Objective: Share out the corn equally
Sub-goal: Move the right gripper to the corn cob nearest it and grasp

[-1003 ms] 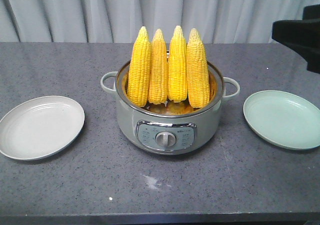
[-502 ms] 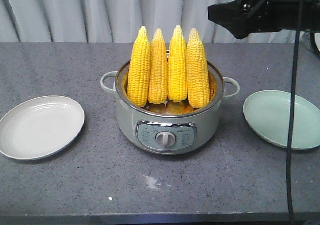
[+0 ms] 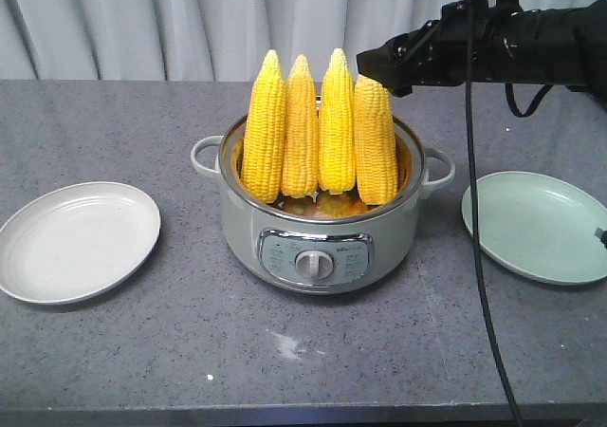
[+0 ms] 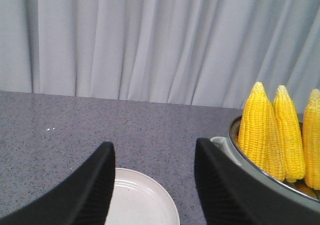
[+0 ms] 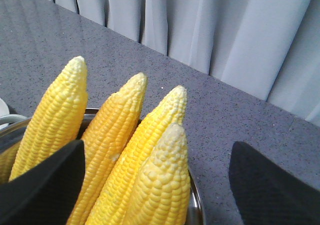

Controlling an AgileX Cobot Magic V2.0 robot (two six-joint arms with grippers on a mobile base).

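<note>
The corn needs to be shared out between the plates, so my right gripper will next grab the rightmost cob by its upper tip [image 3: 372, 95].
Several yellow corn cobs [image 3: 300, 128] stand upright, tips up, in a grey cooker pot [image 3: 318, 256] at the table's middle. My right gripper [image 3: 384, 66] hovers at the tip of the rightmost cob [image 3: 376, 142]. In the right wrist view it [image 5: 157, 147] is open wide, and that cob's [image 5: 160, 185] tip rises between the fingers without touching them. My left gripper [image 4: 154, 145] is open and empty, held back on the near side of the white plate [image 4: 145, 200], with the pot's rim [image 4: 235, 155] and corn [image 4: 260, 130] to its right.
A white plate [image 3: 76, 242] lies left of the pot and a pale green plate [image 3: 536, 223] lies right of it. The right arm's black cable [image 3: 474, 209] hangs in front of the scene. A grey curtain [image 3: 190, 19] backs the table.
The right arm has swung in from the right edge, leftward and slightly down, to the rightmost cob's tip. Corn, pot and plates have not moved.
</note>
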